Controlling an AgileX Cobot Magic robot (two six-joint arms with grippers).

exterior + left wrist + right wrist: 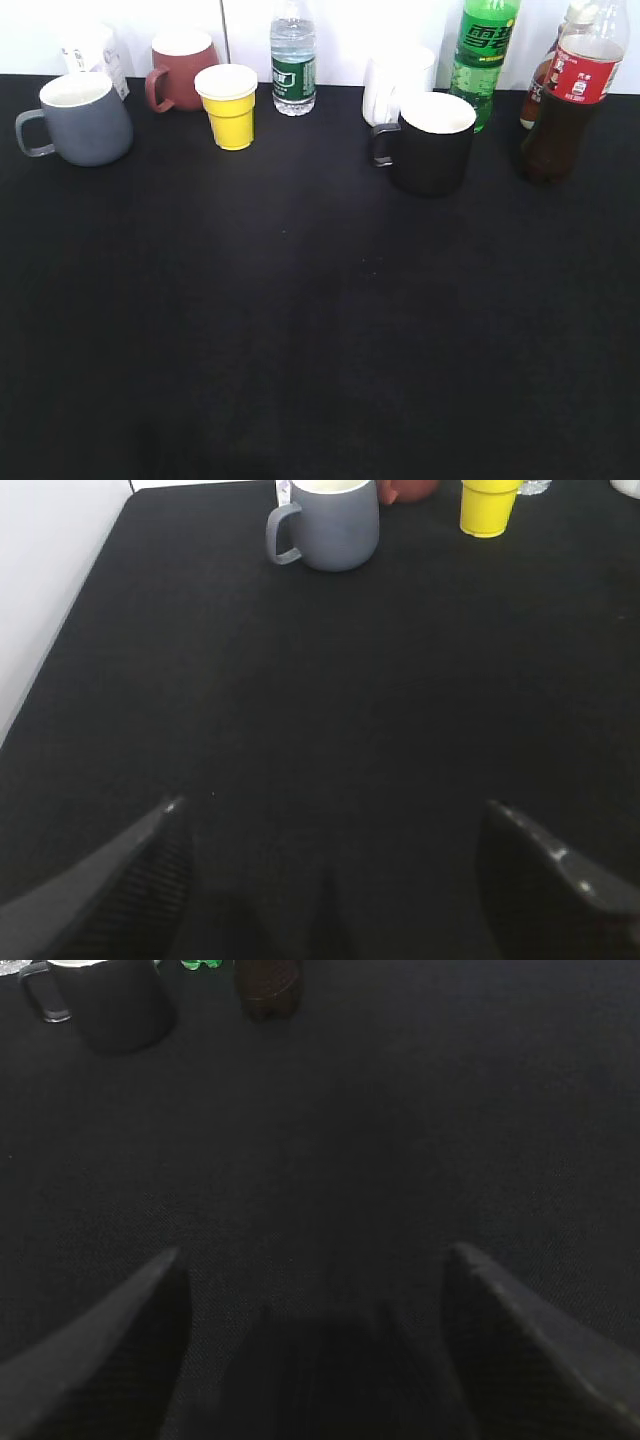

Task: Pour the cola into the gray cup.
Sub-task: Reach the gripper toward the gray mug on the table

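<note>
The slim loop handle [23, 133] is the part my left gripper needs to grab next, because the gray cup's round body [95, 130] is wide for my fingers.
The cola bottle [568, 100], tall and clear with dark brown liquid and a red label, stands at the far right of the exterior view; its base shows at the top of the right wrist view [268, 985]. The gray cup [85, 118] stands at the far left, handle to the left, and shows in the left wrist view [335, 525]. My left gripper [330, 825] is open and empty over bare black table, well short of the gray cup. My right gripper [315, 1270] is open and empty, well short of the cola. Neither gripper shows in the exterior view.
A black mug [432, 140] stands left of the cola, with a green soda bottle [482, 55] and a white cup [395, 85] behind it. A yellow cup [230, 105], a dark red mug [182, 70] and a water bottle [293, 60] stand along the back. A smaller brown bottle [540, 85] is behind the cola.
</note>
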